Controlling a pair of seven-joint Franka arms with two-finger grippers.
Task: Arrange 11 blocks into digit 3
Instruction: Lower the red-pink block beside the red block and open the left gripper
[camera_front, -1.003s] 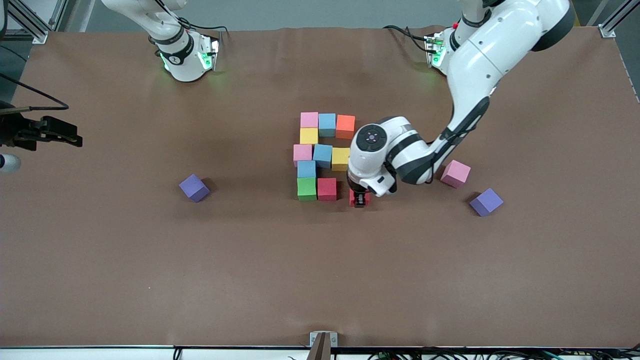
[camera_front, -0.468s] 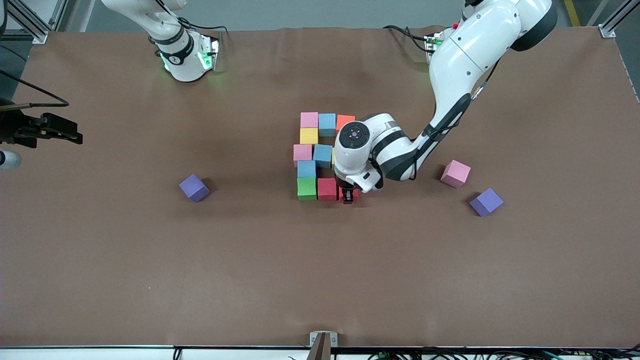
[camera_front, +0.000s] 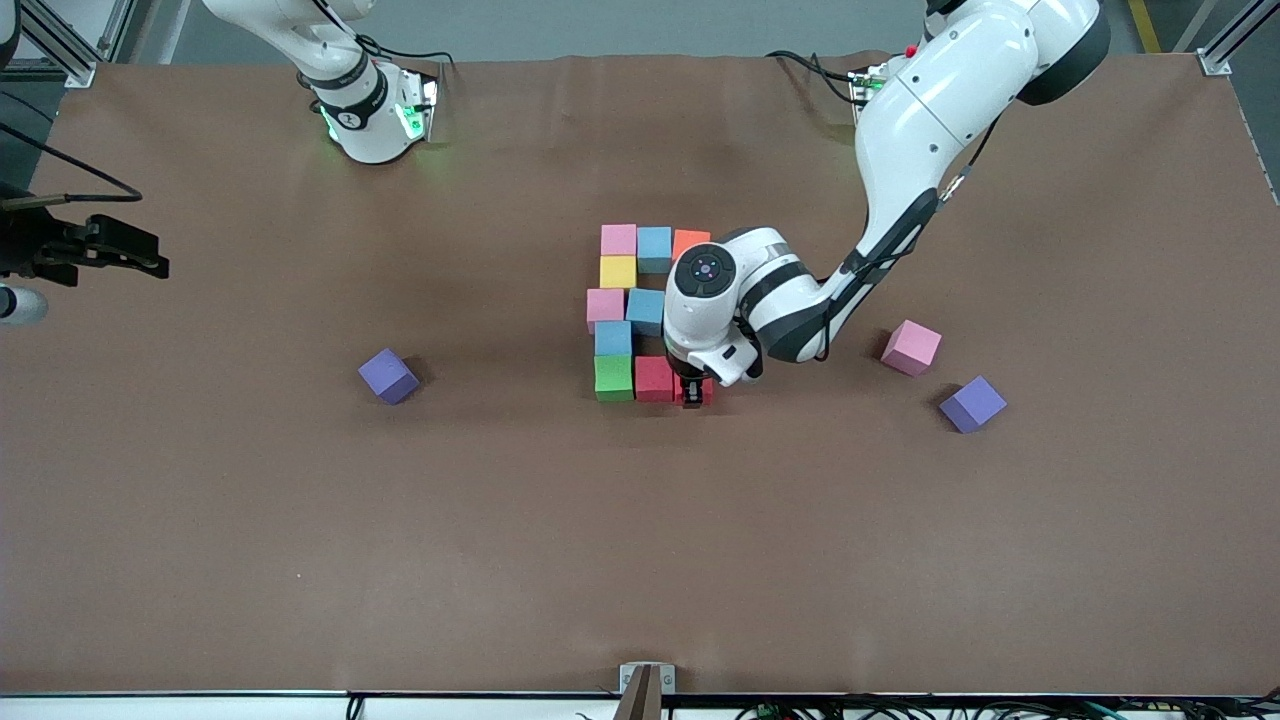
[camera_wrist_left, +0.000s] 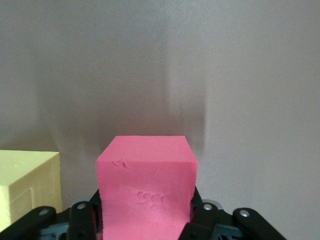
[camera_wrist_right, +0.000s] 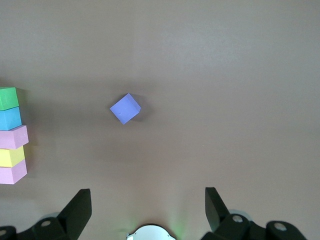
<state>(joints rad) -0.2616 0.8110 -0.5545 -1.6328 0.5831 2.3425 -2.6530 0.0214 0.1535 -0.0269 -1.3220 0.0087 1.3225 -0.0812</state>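
Observation:
I should let go of the red block (camera_wrist_left: 145, 185) with my left gripper. Its base is on the table beside the red cube, so it would stay standing.
The digit figure stands mid-table: pink (camera_front: 618, 239), light blue (camera_front: 654, 248) and orange (camera_front: 688, 241) cubes in the farthest row, then yellow (camera_front: 617, 271), pink (camera_front: 604, 305), light blue (camera_front: 645, 310), light blue (camera_front: 612, 338), green (camera_front: 613, 377) and red (camera_front: 654, 378). My left gripper (camera_front: 692, 393) is shut on a red block (camera_wrist_left: 145, 185), held low at the table beside the red cube in the nearest row. A yellow cube (camera_wrist_left: 25, 187) shows beside it in the left wrist view. My right gripper (camera_wrist_right: 147, 210) is open, empty and waits high up.
A loose pink cube (camera_front: 910, 347) and a purple cube (camera_front: 974, 404) lie toward the left arm's end. Another purple cube (camera_front: 387, 376) lies toward the right arm's end and shows in the right wrist view (camera_wrist_right: 125, 108). The left arm covers part of the figure's middle row.
My left gripper has carried the red block toward the right arm's end, from a gap away to right beside the red cube. The right arm has barely moved.

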